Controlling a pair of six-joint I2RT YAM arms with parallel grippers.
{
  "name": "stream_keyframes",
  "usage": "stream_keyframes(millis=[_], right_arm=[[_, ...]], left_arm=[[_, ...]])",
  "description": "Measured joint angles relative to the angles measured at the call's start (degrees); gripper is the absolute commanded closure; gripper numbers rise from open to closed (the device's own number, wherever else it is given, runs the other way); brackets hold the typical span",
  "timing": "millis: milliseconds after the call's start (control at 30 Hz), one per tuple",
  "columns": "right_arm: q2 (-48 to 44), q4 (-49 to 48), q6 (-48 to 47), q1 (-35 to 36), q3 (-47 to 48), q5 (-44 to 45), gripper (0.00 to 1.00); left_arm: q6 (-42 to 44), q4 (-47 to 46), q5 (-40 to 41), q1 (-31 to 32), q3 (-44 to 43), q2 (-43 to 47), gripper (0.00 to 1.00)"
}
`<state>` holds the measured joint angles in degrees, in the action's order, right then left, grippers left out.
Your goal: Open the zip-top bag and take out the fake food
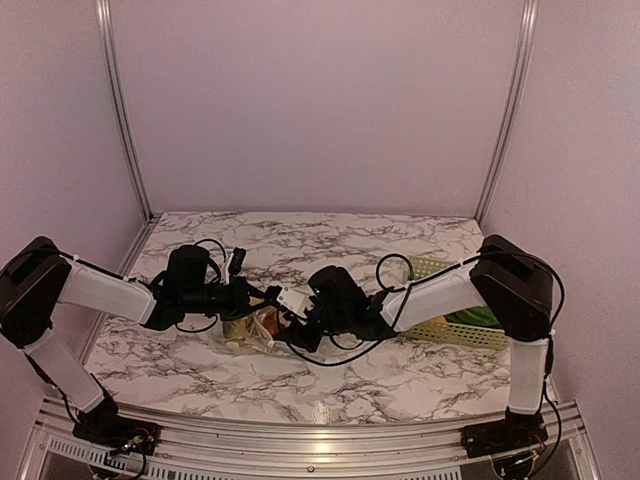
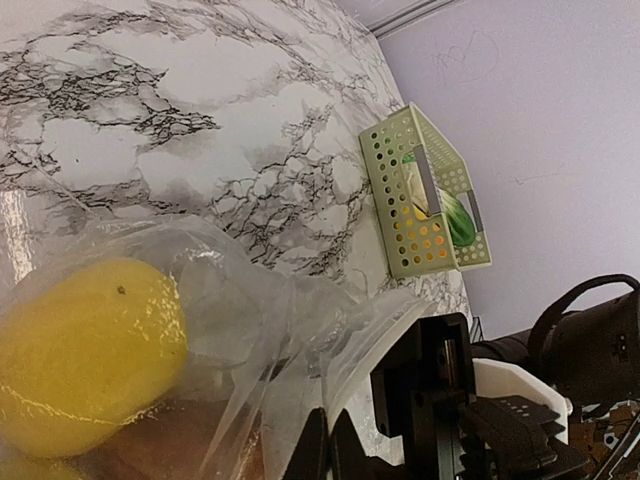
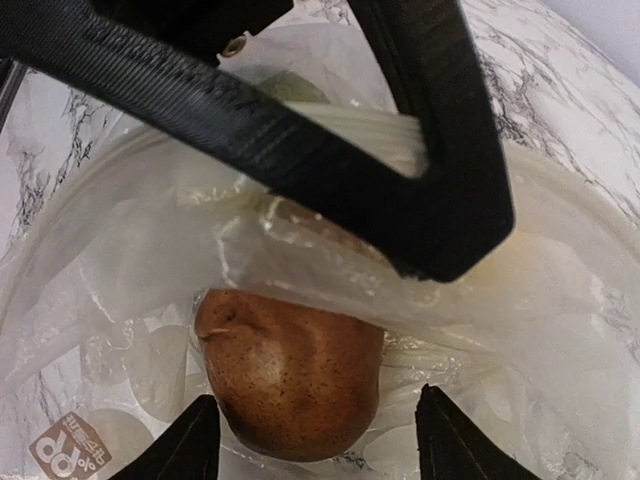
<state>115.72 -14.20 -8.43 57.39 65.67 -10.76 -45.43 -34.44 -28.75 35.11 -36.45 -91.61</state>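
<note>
The potato needs to come out of the bag, so my right gripper needs to grab the sides of the potato's exposed end at the bag's opening (image 1: 270, 321) (image 3: 296, 390).
The zip-top bag (image 1: 250, 325) lies crumpled on the marble table between both arms. My left gripper (image 1: 272, 296) is shut on the bag's upper edge (image 2: 250, 320), its black fingers (image 3: 430, 150) pinching the white zip strip (image 3: 370, 135). Inside the clear plastic sits the fake food: a yellow lemon-like piece (image 2: 90, 350) and a brown speckled potato (image 3: 290, 370). My right gripper (image 3: 320, 445) stands open at the bag's mouth. Its tips flank the potato, with a gap on the right side.
A pale yellow-green lattice basket (image 1: 440, 270) stands at the right behind the right arm, holding green and pale pieces (image 2: 455, 215). Lilac walls close in the table at the back and on both sides.
</note>
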Motion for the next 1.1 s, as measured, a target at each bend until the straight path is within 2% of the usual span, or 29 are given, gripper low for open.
stream_keyframes(millis=[100,300,433,633,767,1100], right_arm=[[0.92,-0.39,0.22,0.00,0.46,-0.09,0.22],[3.28,-1.31,0.22,0.15,2.78,-0.07,0.22],[4.87,-1.95,0.26,0.37,4.48,-0.04,0.34],[5.62,-2.01,-0.09,0.61,5.07,-0.04,0.57],[4.07,-1.44,-0.37,0.61,3.80,0.57,0.62],[-6.95,1.62,-0.37,0.63,-2.51,2.49,0.70]], left_arm=[[0.00,-0.07,-0.13,0.00,0.00,-0.33,1.00],[-0.02,-0.46,-0.26,-0.04,0.09,-1.18,1.00],[-0.02,-0.57,-0.33,-0.20,0.11,-1.36,1.00],[0.00,-0.68,-0.50,-0.50,0.11,-1.36,1.00],[0.22,-0.63,-0.74,-1.31,0.11,-1.36,1.00],[1.05,-1.33,-0.74,-1.88,-0.13,-1.36,1.00]])
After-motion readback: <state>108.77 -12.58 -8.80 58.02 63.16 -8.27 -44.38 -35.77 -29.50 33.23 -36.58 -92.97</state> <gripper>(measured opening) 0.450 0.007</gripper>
